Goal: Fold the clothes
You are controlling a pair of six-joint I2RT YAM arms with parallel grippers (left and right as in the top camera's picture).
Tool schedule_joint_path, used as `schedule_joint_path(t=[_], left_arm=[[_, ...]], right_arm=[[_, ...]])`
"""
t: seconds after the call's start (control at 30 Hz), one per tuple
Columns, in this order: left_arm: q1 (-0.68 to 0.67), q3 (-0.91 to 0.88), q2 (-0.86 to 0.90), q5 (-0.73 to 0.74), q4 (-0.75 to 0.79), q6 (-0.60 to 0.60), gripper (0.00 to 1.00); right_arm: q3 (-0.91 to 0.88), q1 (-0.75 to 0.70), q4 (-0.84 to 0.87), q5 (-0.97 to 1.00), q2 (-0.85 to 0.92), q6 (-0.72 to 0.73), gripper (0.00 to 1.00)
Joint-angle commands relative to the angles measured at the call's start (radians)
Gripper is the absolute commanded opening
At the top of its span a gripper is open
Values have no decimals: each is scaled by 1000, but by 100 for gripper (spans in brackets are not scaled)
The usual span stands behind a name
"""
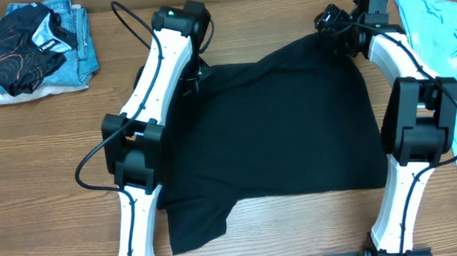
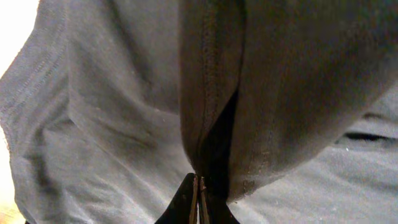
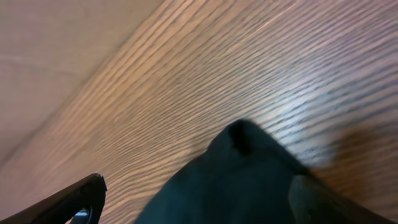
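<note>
The black T-shirt needs that edge straightened for folding, so my right gripper should next grip the T-shirt by its far corner, opposite my left gripper's corner.
The clothes in play are a black T-shirt (image 1: pixel 277 125) spread across the middle of the table and a light blue T-shirt (image 1: pixel 439 24) lying at the right edge. My left gripper (image 1: pixel 195 72) is at the black shirt's far left corner. In the left wrist view it (image 2: pixel 199 183) is shut on a hemmed fold of the black cloth (image 2: pixel 211 93), which hangs lifted above the rest. My right gripper (image 1: pixel 328 24) stands at the far right corner. In the right wrist view it (image 3: pixel 196 202) is open, with a corner of the black shirt (image 3: pixel 242 168) lying between its spread fingers (image 3: pixel 71 202).
A pile of other garments (image 1: pixel 33 49), denim, white and a dark printed piece, sits at the far left. The wooden table (image 1: pixel 45 157) shows bare on both sides of the black shirt. The black shirt's near left part (image 1: pixel 199 223) hangs toward the front edge.
</note>
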Motion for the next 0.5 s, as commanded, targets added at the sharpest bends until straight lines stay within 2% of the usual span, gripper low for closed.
schedule_joint_path(t=[0.0,0.2,0.3,0.37,0.47], left_arm=[[-9,-3,-34,6,0,-14,4],[-9,-3,-34,6,2,-14,4],[-9,-3,-34,6,0,-13,4],[-9,-3,-34,9,0,-13,5],[-9,-3,-34,10,0,-13,5]], right_arm=[[30,26,31,97,1,-114,100],[30,63,42,230,7,-194,100],[30,71,39,282,18,-194,98],[30,71,36,294,34,-197,92],[30,72,36,335,45,-198,92]])
